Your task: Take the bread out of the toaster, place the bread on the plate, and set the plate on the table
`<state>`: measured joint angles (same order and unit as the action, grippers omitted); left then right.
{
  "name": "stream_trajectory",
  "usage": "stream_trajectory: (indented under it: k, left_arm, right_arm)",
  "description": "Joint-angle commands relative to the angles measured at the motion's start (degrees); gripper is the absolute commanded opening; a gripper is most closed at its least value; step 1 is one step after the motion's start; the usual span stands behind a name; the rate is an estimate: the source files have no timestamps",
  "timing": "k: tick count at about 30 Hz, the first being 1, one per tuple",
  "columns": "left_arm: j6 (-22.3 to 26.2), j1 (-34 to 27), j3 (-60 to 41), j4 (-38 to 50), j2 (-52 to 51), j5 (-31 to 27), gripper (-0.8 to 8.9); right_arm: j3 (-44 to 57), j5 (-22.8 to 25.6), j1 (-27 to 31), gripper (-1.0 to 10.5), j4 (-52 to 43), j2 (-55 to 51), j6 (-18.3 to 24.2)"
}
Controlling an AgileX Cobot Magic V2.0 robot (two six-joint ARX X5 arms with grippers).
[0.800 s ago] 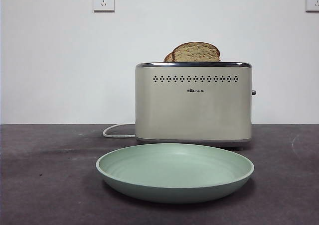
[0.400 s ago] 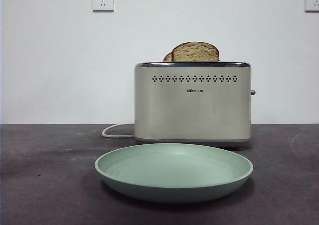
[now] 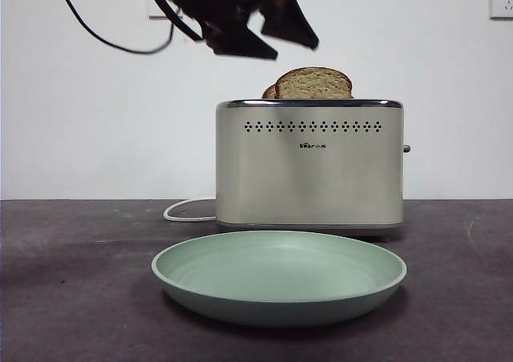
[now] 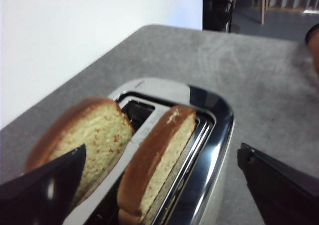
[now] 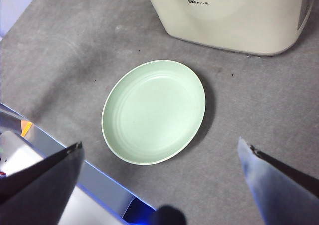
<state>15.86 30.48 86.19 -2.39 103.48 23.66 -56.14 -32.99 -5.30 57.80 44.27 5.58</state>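
Observation:
The left gripper grabs the front slice by its top crust [image 3: 313, 75] next, to move the bread from the toaster onto the plate [image 3: 280, 278].
The cream toaster [image 3: 309, 166] stands on the table [image 3: 72, 298] with two slices in its slots. In front is the bread [image 3: 314, 83], broad and speckled, also seen edge-on in the left wrist view [image 4: 164, 150]. The narrower other slice [image 3: 270, 93] sits behind it, on the wall side [image 4: 92, 138]. My left gripper [image 3: 268, 46] hangs open just above and left of the toaster top, its jaws [image 4: 160, 153] spread wider than both slices and touching nothing. The mint-green plate [image 3: 280, 278] lies on the table before the toaster. My right gripper [image 5: 159, 144] is open high above the plate [image 5: 154, 110].
A white cord [image 3: 186, 210] runs from the toaster's left end along the table. Close behind the toaster is a white wall with sockets [image 3: 502, 0]. A metal frame edge [image 5: 60, 175] shows at the table's near side in the right wrist view.
The left arm has come into the front view from the top left and now hangs over the toaster's left end. Toaster, slices and plate have not moved.

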Motion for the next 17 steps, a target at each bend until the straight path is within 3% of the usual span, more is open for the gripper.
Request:
stream_trajectory:
  k: [1,5,16,17]
  left_arm:
    - [0.9,0.8,-0.2,1.5,1.9,-1.1,5.92]
    - [0.9,1.1,-0.2,1.7,4.0,-1.2,5.66]
    - [0.7,1.7,-0.2,1.7,4.8,-1.2,-0.12]
    - [0.7,1.7,-0.2,1.7,4.8,-1.2,-0.1]
  right_arm:
    - [0.0,0.0,-0.1,6.0,-0.3,0.0,-0.2]
    - [0.0,0.0,-0.1,6.0,-0.3,0.0,-0.2]
    - [0.0,0.1,-0.1,6.0,-0.3,0.0,-0.2]
    - [0.0,0.1,-0.1,6.0,-0.3,0.0,-0.2]
